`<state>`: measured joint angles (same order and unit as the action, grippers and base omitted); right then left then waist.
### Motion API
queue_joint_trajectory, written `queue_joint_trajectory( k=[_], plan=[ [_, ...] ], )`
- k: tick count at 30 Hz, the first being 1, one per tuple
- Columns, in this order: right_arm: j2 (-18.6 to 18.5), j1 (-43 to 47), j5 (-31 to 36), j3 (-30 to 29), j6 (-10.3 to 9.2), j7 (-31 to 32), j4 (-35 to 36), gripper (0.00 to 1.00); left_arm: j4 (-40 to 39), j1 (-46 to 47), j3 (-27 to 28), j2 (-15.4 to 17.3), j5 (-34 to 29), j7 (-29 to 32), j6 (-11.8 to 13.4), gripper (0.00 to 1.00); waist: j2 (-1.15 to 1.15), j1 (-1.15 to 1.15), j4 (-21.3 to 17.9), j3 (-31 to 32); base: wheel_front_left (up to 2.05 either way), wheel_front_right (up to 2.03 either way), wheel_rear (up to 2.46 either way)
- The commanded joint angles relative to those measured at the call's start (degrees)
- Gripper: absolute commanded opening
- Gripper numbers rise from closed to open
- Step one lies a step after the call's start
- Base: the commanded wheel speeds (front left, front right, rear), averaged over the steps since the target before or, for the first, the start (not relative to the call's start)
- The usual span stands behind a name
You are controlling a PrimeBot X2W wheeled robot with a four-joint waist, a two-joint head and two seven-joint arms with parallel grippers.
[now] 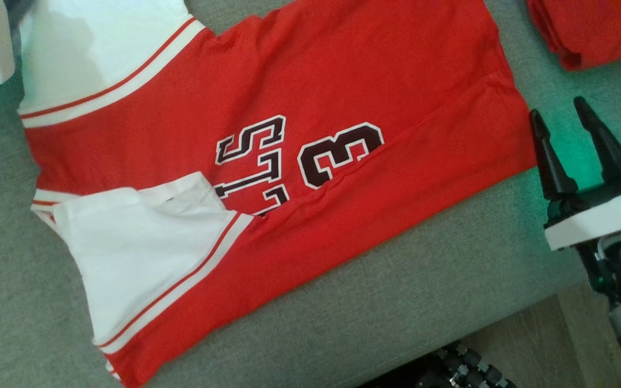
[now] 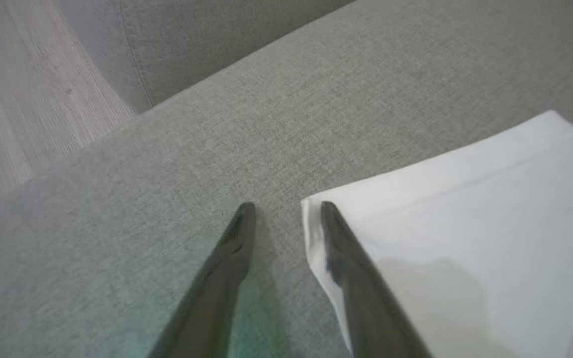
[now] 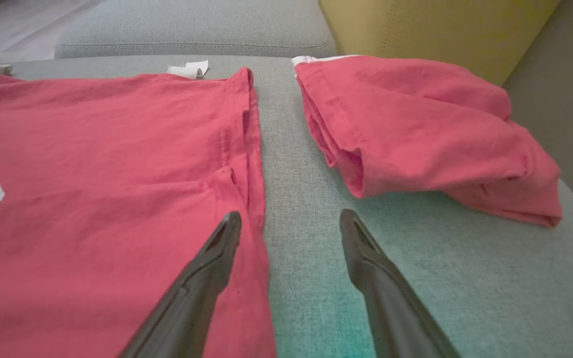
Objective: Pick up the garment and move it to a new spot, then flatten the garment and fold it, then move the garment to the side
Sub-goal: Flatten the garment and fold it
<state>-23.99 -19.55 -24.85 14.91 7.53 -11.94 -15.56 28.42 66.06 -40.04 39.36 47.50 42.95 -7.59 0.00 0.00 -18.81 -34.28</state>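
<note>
The robot's right gripper should flatten and fold the jersey next, so it should grab the red hem of the jersey [image 1: 412, 77] by the corner of its far side, which isn't folded over yet.
The garment [image 1: 289, 161] is a red jersey with white sleeves and dark lettering, spread across the grey sofa seat [image 1: 397, 302]. Its near long edge is folded over the number, and a white sleeve [image 1: 138, 253] lies folded onto the body. My right gripper [image 1: 558, 116] is open at the jersey's right hem; in the right wrist view one finger is over the red hem [image 3: 246, 164] and the other over bare cushion. My left gripper [image 2: 286, 209] is open, straddling the corner of the far white sleeve [image 2: 465, 209], with nothing pinched.
A second folded red garment [image 3: 416, 129] lies on the seat to the right, by a yellow cushion [image 3: 440, 25]. The seat's front edge drops to wooden floor [image 1: 531, 339] at lower right. Grey sofa armrest and wooden floor [image 2: 18, 89] lie past the left gripper.
</note>
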Motion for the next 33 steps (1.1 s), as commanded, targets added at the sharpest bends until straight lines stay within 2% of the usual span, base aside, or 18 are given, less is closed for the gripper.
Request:
queue_joint_trajectory(
  k=[1,6,10,16,24,30,32,33],
  plan=[
    [-1.31,0.38,-0.47,0.53,-0.04,-0.54,0.98,1.00,-0.61,1.43,1.30,2.84,0.35,1.03,0.10,0.00,0.00,0.00,0.10,-0.04,0.00,0.00,0.00],
    [-2.58,-1.24,-0.82,0.42,-0.04,-0.33,0.66,1.00,-3.58,2.03,-0.61,3.71,2.22,0.93,0.10,0.00,0.00,0.00,1.00,0.02,0.00,0.00,0.00],
    [-3.94,-4.98,-1.76,1.20,-0.04,2.45,0.85,1.00,-5.42,2.58,-2.22,4.48,3.79,-0.80,0.10,0.00,0.00,0.00,2.13,0.53,0.00,0.00,0.00],
    [-5.82,-15.48,-7.81,5.09,-0.04,13.75,-0.95,1.00,-7.75,4.22,-4.23,4.18,5.03,-1.69,0.10,0.00,0.00,0.00,4.25,0.81,0.00,0.00,0.00],
    [-6.07,-31.72,-14.67,14.58,-0.04,31.04,-10.32,1.00,-10.90,6.93,-7.97,3.93,5.19,-3.84,0.10,0.00,0.00,0.00,6.41,0.33,0.00,0.00,0.00],
    [-5.81,-39.59,-15.75,19.13,-0.04,36.79,-18.02,1.00,-11.95,8.69,-10.73,3.32,4.73,-5.89,0.10,0.00,0.00,0.00,7.94,0.21,0.00,0.00,0.00],
    [-5.51,-41.26,-16.04,20.12,-0.04,37.52,-20.16,0.92,-12.02,9.10,-11.50,3.09,4.88,-6.33,0.10,0.00,0.00,0.00,8.31,0.18,0.00,0.00,0.00],
    [-5.39,-41.96,-16.21,20.52,-0.04,37.65,-21.09,0.93,-12.07,9.29,-11.88,2.96,5.02,-6.47,0.10,0.00,0.00,0.00,8.50,0.15,0.00,0.00,0.00]
  ],
)
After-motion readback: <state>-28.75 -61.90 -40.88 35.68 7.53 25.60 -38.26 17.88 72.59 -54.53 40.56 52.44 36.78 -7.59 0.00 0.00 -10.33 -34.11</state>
